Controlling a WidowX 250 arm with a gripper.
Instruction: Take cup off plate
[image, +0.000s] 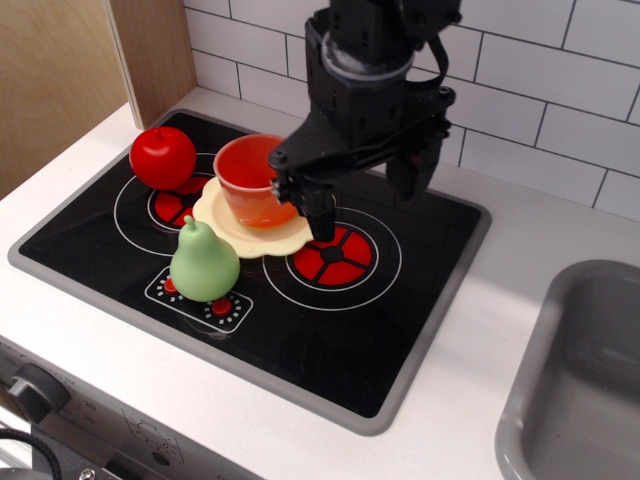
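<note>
I will next take the orange-red cup (251, 181) off the pale cream plate by its handle.
The orange-red cup (251, 181) stands upright on the pale cream plate (287, 235), which lies between the two burners of the black hob. My gripper (368, 213) hangs just to the right of the cup, above the right burner. It is open and empty, with one finger (322, 212) close to the cup's right side and the other finger (411, 172) further back right. The cup's handle is not visible.
A red apple (162, 157) sits on the left burner behind the plate. A green pear (204, 262) stands right in front of the plate. A grey sink (578, 372) is at the right. A wooden panel (60, 80) and the tiled wall border the hob (330, 330).
</note>
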